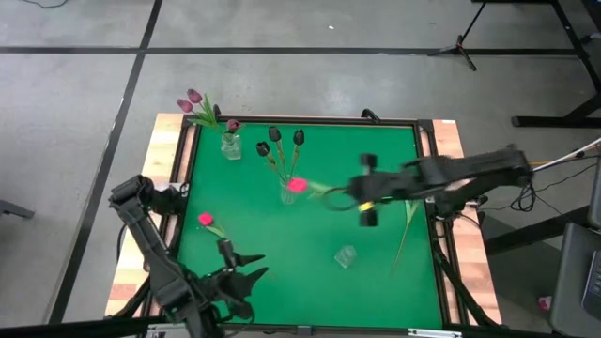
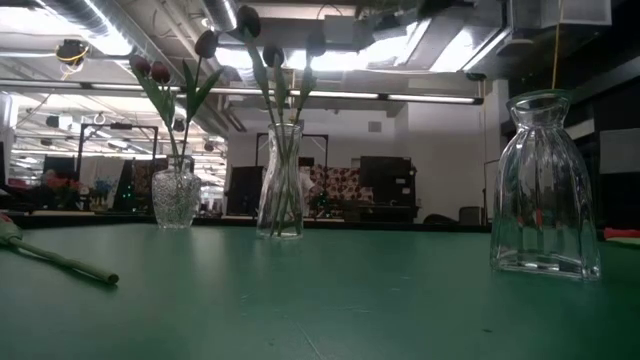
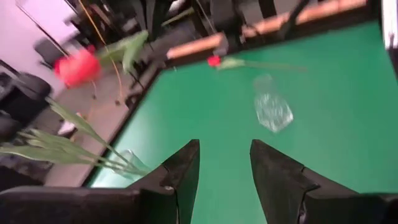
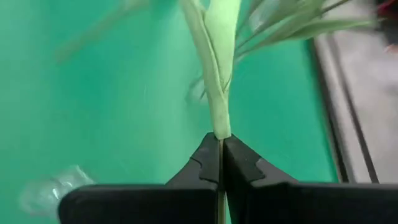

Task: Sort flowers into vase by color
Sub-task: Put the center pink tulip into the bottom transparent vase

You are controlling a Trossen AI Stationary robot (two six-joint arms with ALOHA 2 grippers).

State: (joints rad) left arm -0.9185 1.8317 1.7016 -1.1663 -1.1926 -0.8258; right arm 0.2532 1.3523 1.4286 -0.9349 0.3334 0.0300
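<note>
The robot's right gripper holds the pink-red flower [image 1: 298,185] and should keep holding it and move about 12 cm across, toward the third glass vase, before letting go, because the flower's stem is off to one side.
My right gripper [image 1: 335,199] is shut on a pink-red flower whose head [image 1: 297,185] hangs over the middle vase [image 1: 286,193], which holds dark tulips [image 1: 274,135]. The far left vase [image 1: 230,146] holds mauve tulips [image 1: 193,98]. A third glass vase [image 1: 346,255] stands upright with nothing in it. Another pink-red flower [image 1: 206,221] lies on the cloth, its stem [image 2: 60,260] toward my left gripper [image 1: 257,267]. That gripper is open near the front edge, with nothing between its fingers [image 3: 180,171]. My right gripper pinches the flower's stem [image 4: 219,132] between its two fingertips, just below where the leaves wrap it. The fingers come from the table's right, slanting down, and the stem and leaves run on ahead of them. The flower is lifted clear of the cloth.
A further flower lies near the right edge, its stem [image 1: 405,237] on the cloth and its head [image 3: 214,60] under my right arm in the high view. A black frame [image 1: 451,141] borders the green cloth. Open cloth lies between the third vase and my left gripper.
</note>
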